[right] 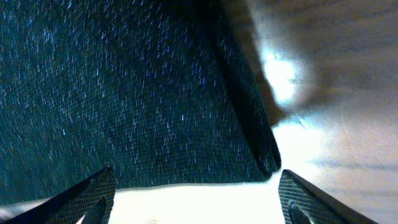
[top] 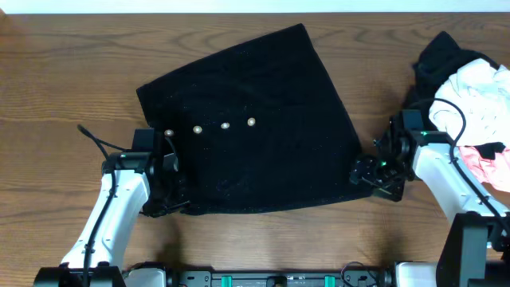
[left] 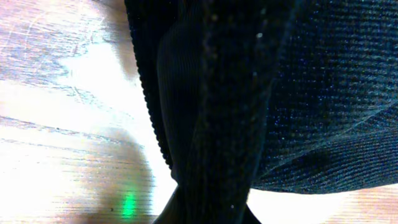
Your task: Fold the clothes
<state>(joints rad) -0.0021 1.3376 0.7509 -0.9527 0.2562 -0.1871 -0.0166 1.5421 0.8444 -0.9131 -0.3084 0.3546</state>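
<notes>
Next, my right gripper grips the black garment's free hem corner [top: 369, 190] [right: 244, 170], opposite my left gripper, to fold the whole hem over evenly.
A large black garment [top: 255, 127] lies spread over the middle of the table, with a row of pale round studs [top: 225, 126] on it. My left gripper [top: 170, 195] is shut on its lower left corner. In the left wrist view a ribbed black fold [left: 224, 93] bunches down into the jaws, which it hides. My right gripper [top: 366, 174] is open at the lower right corner. In the right wrist view the hem [right: 186, 177] lies between both fingertips [right: 93, 196], with the left one overlapping the cloth.
At the right edge of the table is a pile of another black garment [top: 442, 56], a white one [top: 474, 92] and a coral-pink one [top: 488, 163], close behind my right arm. Bare wood [top: 64, 96] shows left of the spread garment.
</notes>
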